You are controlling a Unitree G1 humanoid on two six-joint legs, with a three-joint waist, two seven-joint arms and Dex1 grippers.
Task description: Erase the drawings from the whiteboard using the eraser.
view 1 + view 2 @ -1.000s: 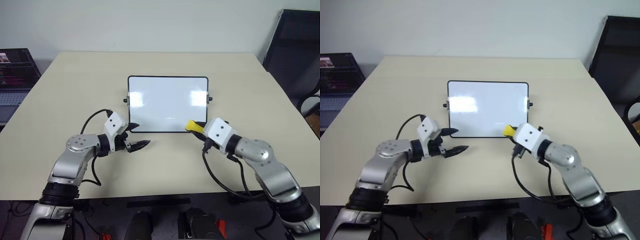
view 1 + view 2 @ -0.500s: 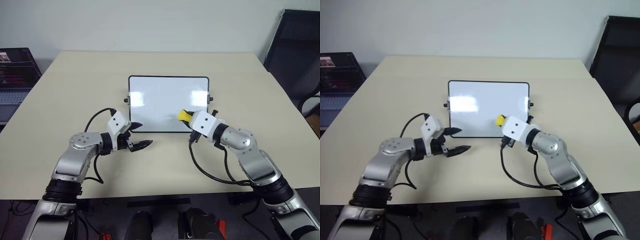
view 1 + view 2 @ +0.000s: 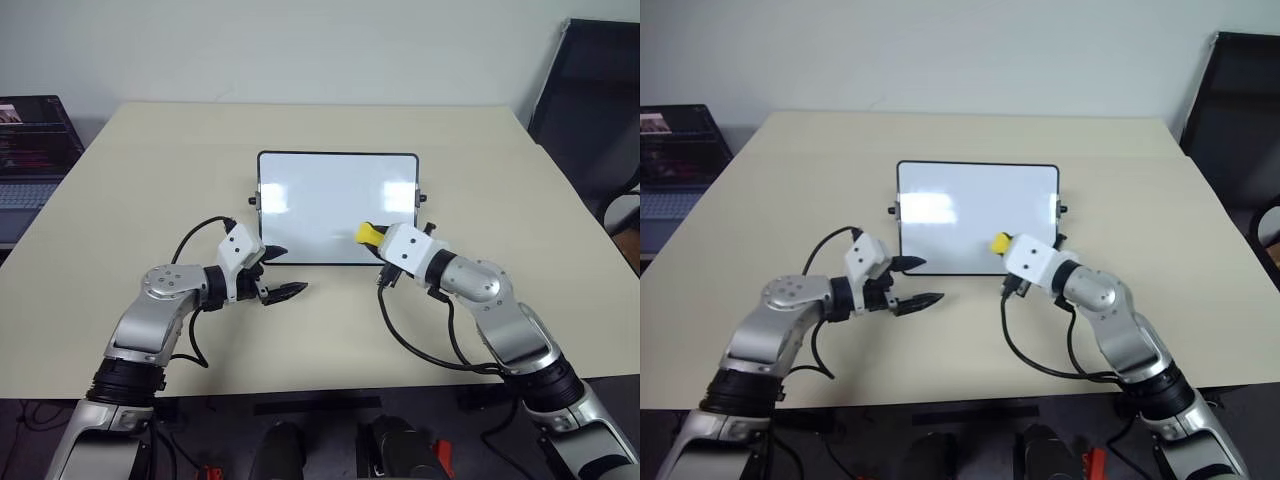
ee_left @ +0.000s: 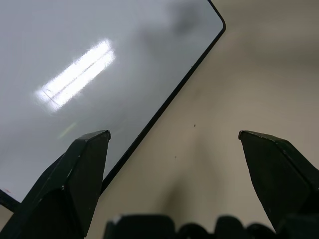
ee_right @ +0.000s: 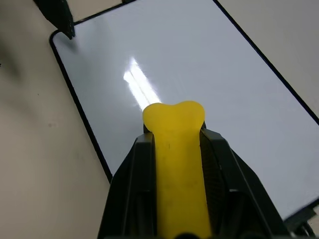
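Note:
The yellow eraser (image 3: 367,234) hangs above the whiteboard, short of the table beside it. My right gripper should stay closed on the eraser and move about 12 cm to the right, over that table, and about 6 cm down before it lets go.
The whiteboard (image 3: 337,200) stands propped up in the middle of the beige table, black-framed, with small knobs on its short sides. Its visible surface looks plain white with light glare; the drawings are out of view. My right gripper (image 3: 378,240) is shut on the yellow eraser (image 3: 367,234), which pokes out in front of the board, right of centre. In the right wrist view the eraser (image 5: 177,164) sits between the two fingers in front of the white board (image 5: 209,74). My left gripper (image 3: 283,271) stands open by the board's near left corner, nothing between its fingers (image 4: 84,169).
An open laptop (image 3: 30,150) sits off the table's left side. A black chair (image 3: 590,110) stands at the right. Black cables loop from both wrists over the table's near part (image 3: 330,340).
My right gripper has carried the eraser a little left and away from me, from the board's near right corner towards its middle. The left arm has kept still.

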